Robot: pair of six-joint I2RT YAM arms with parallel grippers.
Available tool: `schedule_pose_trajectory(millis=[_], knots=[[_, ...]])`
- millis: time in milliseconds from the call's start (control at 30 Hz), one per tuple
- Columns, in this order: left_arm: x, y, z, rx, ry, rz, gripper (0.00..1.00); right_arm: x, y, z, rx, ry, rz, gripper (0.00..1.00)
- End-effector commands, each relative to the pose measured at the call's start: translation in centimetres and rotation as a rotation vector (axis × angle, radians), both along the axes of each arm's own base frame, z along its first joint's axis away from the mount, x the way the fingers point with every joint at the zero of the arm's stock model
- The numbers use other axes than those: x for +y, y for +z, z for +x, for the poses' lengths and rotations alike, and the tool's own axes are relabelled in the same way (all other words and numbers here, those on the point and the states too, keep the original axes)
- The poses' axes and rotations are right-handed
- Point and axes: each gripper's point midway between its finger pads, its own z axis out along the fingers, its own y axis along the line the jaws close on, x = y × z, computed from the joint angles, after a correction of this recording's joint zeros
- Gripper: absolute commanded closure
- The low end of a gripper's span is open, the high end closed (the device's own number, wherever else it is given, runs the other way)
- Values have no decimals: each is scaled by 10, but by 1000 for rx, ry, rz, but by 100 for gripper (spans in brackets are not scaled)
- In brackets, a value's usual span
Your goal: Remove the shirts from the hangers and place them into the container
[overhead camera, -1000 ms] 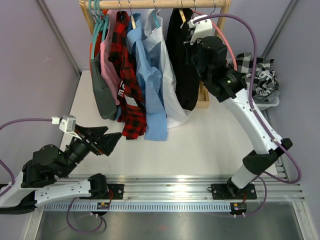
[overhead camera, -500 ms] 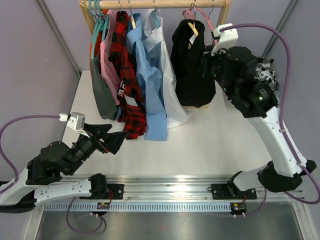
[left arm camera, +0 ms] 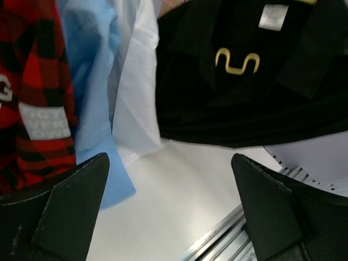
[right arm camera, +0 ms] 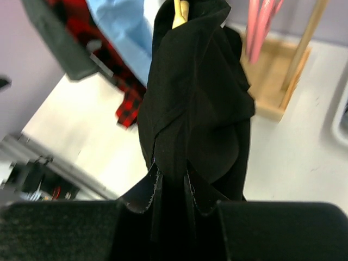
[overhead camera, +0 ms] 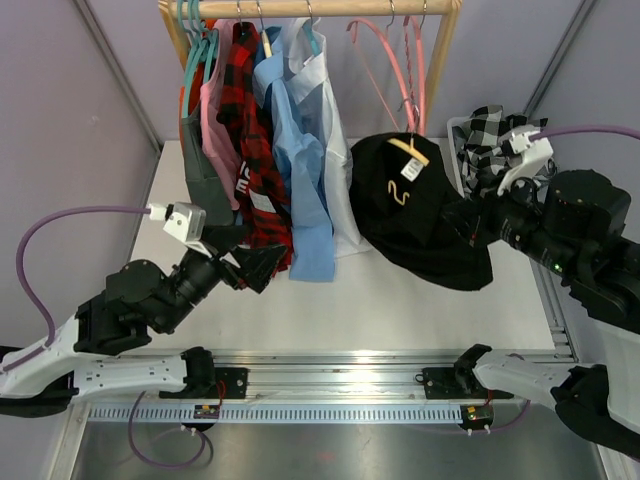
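Observation:
My left gripper grabs the yellow hanger by the base of its hook next, which leaves the hanger's arms free to slide out of the black shirt (overhead camera: pixel 415 215).
My right gripper (overhead camera: pixel 470 225) (right arm camera: pixel 171 182) is shut on the black shirt (overhead camera: pixel 415 215) (right arm camera: pixel 190 109). The shirt hangs off the rail above the table, with a yellow hanger (overhead camera: pixel 410 160) (right arm camera: pixel 179 13) still in its collar. Dark grey (overhead camera: pixel 205 190), red-and-black check (overhead camera: pixel 258 180), light blue (overhead camera: pixel 300 170) and white (overhead camera: pixel 335 150) shirts hang on the rail. My left gripper (overhead camera: pixel 262 262) (left arm camera: pixel 168 157) is open and empty, in front of the check shirt. A black-and-white check shirt (overhead camera: pixel 485 145) lies at the right. The container is mostly hidden behind my right arm.
Bare pink hangers (overhead camera: pixel 400 70) hang at the right end of the wooden rail (overhead camera: pixel 310 8). The rail's wooden foot (right arm camera: pixel 274 76) stands on the white table (overhead camera: pixel 400 310). A metal track (overhead camera: pixel 340 375) runs along the near edge.
My right arm has swung right and toward the near edge, pulling the black shirt and its hanger off the rail. My left arm has reached forward and right, toward the hanging shirts.

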Motion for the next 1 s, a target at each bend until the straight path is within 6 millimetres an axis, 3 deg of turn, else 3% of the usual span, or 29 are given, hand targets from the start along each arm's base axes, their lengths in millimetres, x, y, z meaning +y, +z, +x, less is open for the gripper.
schedule_pose_trajectory(millis=[0,33,100,133,167,200,233,300,367,433,500,967], knots=[[-24,60,0,-106,-52,-95,1,7,-6,-37,54,128,65,100],[-39,62,4,-124,-62,-63,1,6,-11,-43,70,146,62,100],[-54,88,4,-166,-85,-94,1,3,-16,-53,82,165,67,100],[-75,84,10,-177,-92,-49,1,6,-18,-61,97,201,70,100],[-81,103,9,-204,-106,-87,1,3,-18,-68,92,215,80,100],[-89,107,10,-212,-109,-89,1,2,-17,-72,87,223,91,100],[-110,100,15,-213,-118,-52,1,5,-14,-77,79,251,108,100],[-125,113,16,-231,-133,-89,1,5,-10,-89,70,291,131,100],[-149,111,18,-221,-165,-94,1,8,-9,-96,68,328,148,100],[-161,114,17,-213,-183,-129,1,9,-10,-96,71,334,149,100],[-176,104,20,-186,-192,-122,1,11,-14,-98,79,352,144,100],[-211,101,12,-167,-282,-196,1,20,-18,-89,67,359,163,100]])
